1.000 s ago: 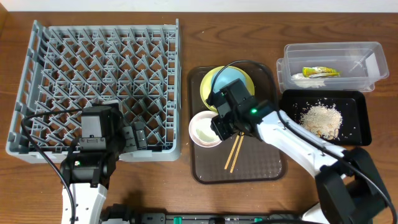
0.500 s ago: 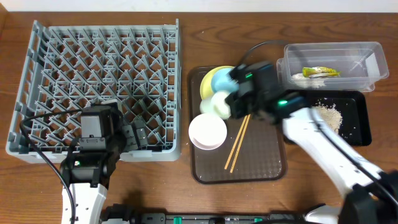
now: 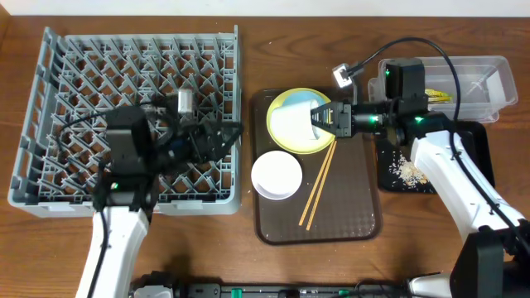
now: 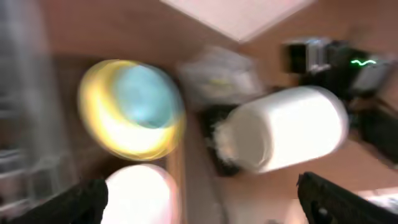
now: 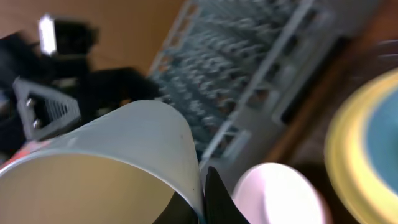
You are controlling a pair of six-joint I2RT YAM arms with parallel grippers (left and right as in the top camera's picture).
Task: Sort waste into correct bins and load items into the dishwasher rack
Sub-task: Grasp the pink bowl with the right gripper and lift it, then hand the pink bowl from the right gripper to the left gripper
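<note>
The small white cup needs to go into the rack (image 3: 124,74) with its opening first. My left gripper should next grab the cup by its closed base end (image 3: 279,123), so the cup's rim stays free.
My right gripper (image 3: 320,117) is shut on the rim of the small white cup (image 3: 291,124) and holds it on its side above the pale-yellow plate (image 3: 281,106) and the light-blue bowl (image 3: 305,103). In the right wrist view the cup (image 5: 106,162) fills the lower left, pinched by a black finger (image 5: 217,199). The pinkish-white bowl (image 3: 277,175) and the wooden chopsticks (image 3: 318,185) lie on the brown tray (image 3: 348,223). My left gripper (image 3: 225,136) is open and empty over the right edge of the grey rack (image 3: 124,74). Its blurred view shows the cup (image 4: 289,137), plate (image 4: 102,124) and bowl (image 4: 137,196).
The clear tub (image 3: 480,79) at the back right holds the green-and-yellow wrapper (image 3: 437,96). The black tray (image 3: 464,161) below it holds beige crumbs (image 3: 406,170). My right arm crosses over the clear tub and the black tray. A cable loops above the clear tub.
My right gripper has lifted the white cup out of the pinkish-white bowl and turned it on its side above the plate. My left arm has swung up and right across the rack toward the tray.
</note>
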